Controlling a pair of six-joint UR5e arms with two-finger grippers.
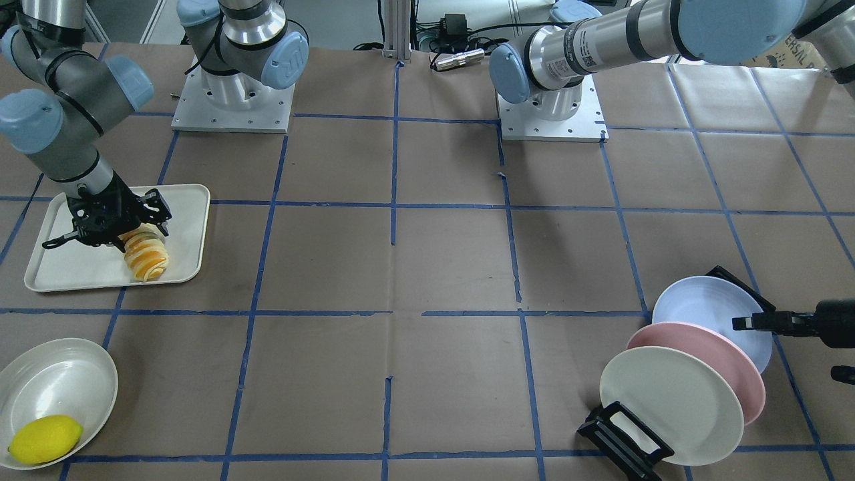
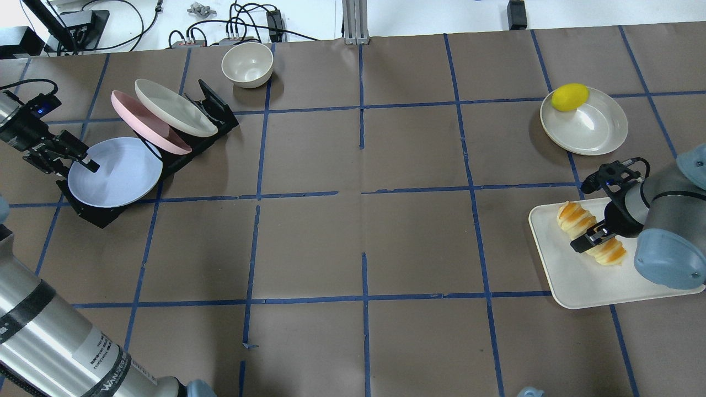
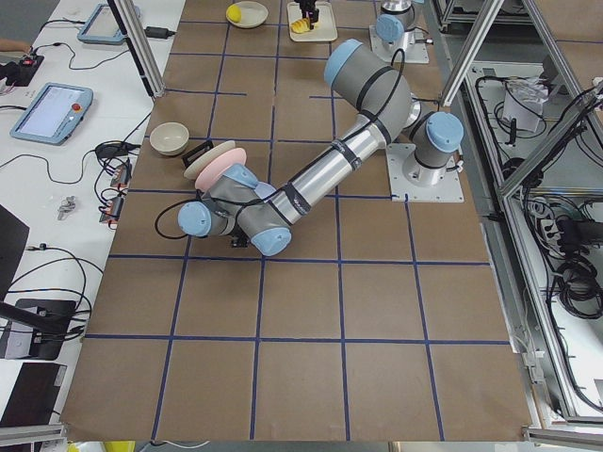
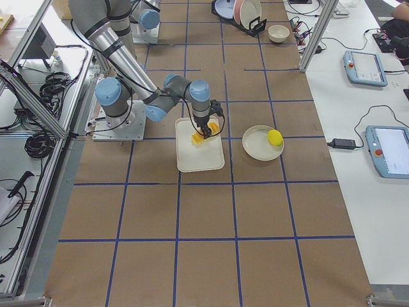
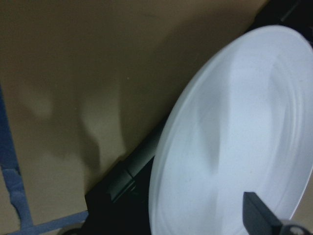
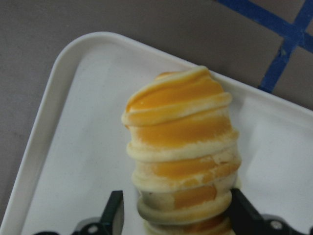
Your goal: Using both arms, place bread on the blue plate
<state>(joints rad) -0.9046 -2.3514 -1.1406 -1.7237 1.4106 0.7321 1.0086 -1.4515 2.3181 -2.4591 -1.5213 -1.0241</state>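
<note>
My left gripper will pick up the blue plate by its exposed outer rim [image 1: 769, 340] next, because the pink plate [image 1: 727, 357] is close against the blue plate.
The bread [image 1: 147, 257] lies on a cream tray [image 1: 67, 274] and also shows in the overhead view [image 2: 573, 218] and the right wrist view [image 6: 181, 147]. My right gripper [image 2: 593, 234] is open and straddles the bread's middle, one finger on each side, with a small gap on one side. The blue plate [image 2: 116, 173] leans at the end of a black rack [image 2: 215, 105]. My left gripper [image 2: 77, 165] is open at the plate's rim. One finger [image 5: 259, 215] reaches over the plate's face [image 5: 244, 137].
A pink plate [image 2: 140, 118] and a cream plate [image 2: 176, 107] stand in the same rack behind the blue one. A cream bowl [image 2: 247, 63] sits beyond the rack. A lemon [image 2: 570, 96] rests on a white plate [image 2: 595, 124] near the tray [image 2: 579, 281].
</note>
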